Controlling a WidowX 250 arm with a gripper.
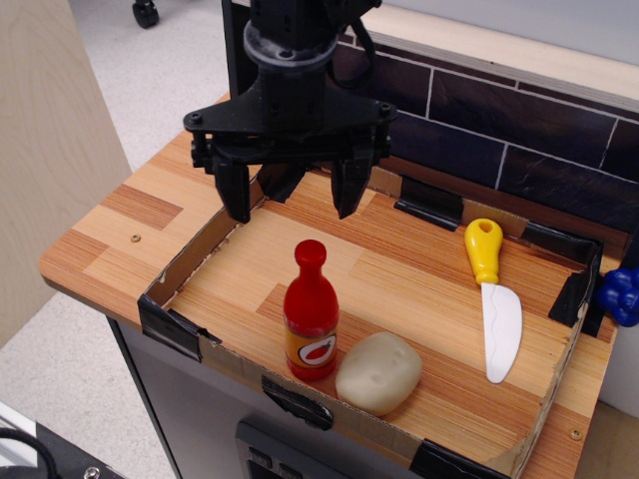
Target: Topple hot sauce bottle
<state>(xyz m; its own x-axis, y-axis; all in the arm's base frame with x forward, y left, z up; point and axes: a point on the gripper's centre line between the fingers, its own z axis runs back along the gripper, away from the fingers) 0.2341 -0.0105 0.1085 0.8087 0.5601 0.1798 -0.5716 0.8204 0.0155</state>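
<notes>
The hot sauce bottle needs to be toppled, so my gripper will next grab the bottle by its round red cap (311, 253) and leave its orange label (312, 346) free.
The hot sauce bottle (311, 324) is a small glossy red bottle with a round red cap and an orange label with a red-and-white oval. It stands upright near the front edge of the cardboard-rimmed wooden tray (190, 259). My black gripper (293, 205) hangs above and behind the bottle, toward the tray's back left. Its two fingers are spread wide apart and hold nothing. It is clear of the bottle's cap.
A beige potato-like lump (378, 373) lies right beside the bottle on its right. A yellow-handled white toy knife (492, 299) lies at the tray's right. A dark tiled back wall (519, 130) runs behind. A blue object (621, 294) sits at the right edge.
</notes>
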